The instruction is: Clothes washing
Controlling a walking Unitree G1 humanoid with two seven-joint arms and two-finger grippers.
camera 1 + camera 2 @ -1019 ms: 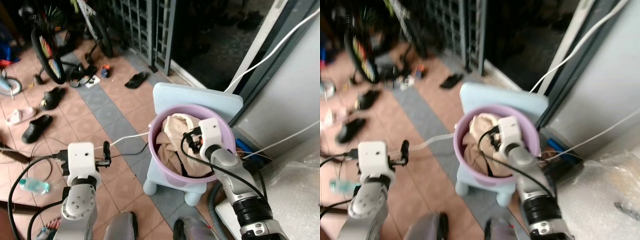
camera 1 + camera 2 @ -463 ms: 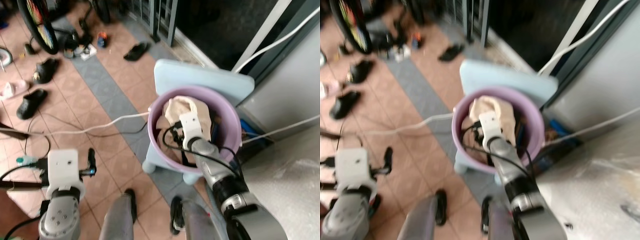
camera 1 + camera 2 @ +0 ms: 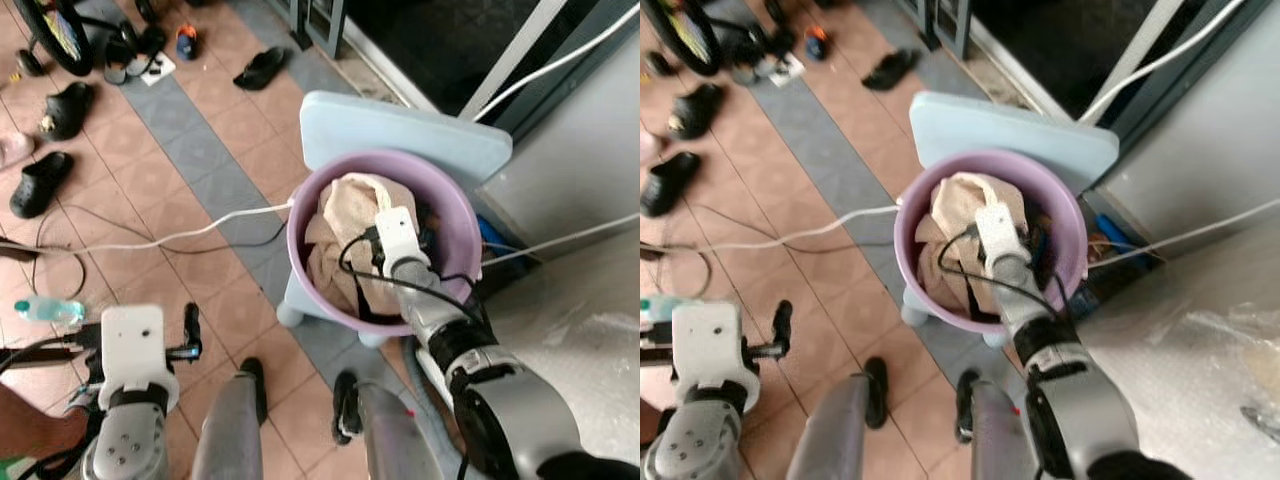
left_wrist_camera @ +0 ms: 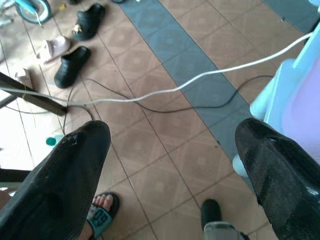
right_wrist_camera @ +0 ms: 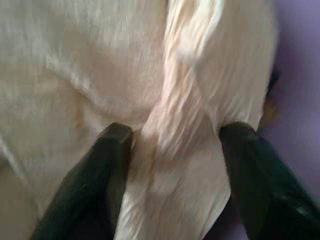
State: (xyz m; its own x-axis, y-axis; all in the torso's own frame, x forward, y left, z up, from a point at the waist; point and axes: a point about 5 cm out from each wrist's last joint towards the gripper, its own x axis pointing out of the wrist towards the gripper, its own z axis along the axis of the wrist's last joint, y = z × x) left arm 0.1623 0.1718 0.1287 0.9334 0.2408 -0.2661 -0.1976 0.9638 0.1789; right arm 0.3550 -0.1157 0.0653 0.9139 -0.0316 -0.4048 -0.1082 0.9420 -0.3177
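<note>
My right gripper should next grab the cream towel by its raised fold [image 5: 177, 127], to get the laundry out of the purple basin for washing.
A purple basin [image 3: 450, 205] stands on a light blue stool [image 3: 400, 125] and holds a crumpled cream cloth [image 3: 345, 215], with some dark fabric beside it. My right gripper [image 5: 175, 135] reaches down into the basin. It is open, and its two black fingers [image 5: 112, 150] press into the cloth on either side of a raised fold. My left gripper [image 4: 172, 145] hangs open over the tiled floor, left of the stool, with nothing between its fingers.
A white cable [image 3: 170, 238] runs across the floor to the stool. Shoes and sandals [image 3: 40, 182] lie at the left, near a bicycle wheel [image 3: 50, 30] and a water bottle [image 3: 45, 310]. A plastic-covered surface [image 3: 590, 340] is close on the right. My feet [image 3: 250, 385] stand before the stool.
The camera has shifted and now looks more steeply down onto the basin. My right gripper has gone further down into the cloth. The left arm stays beside the stool.
</note>
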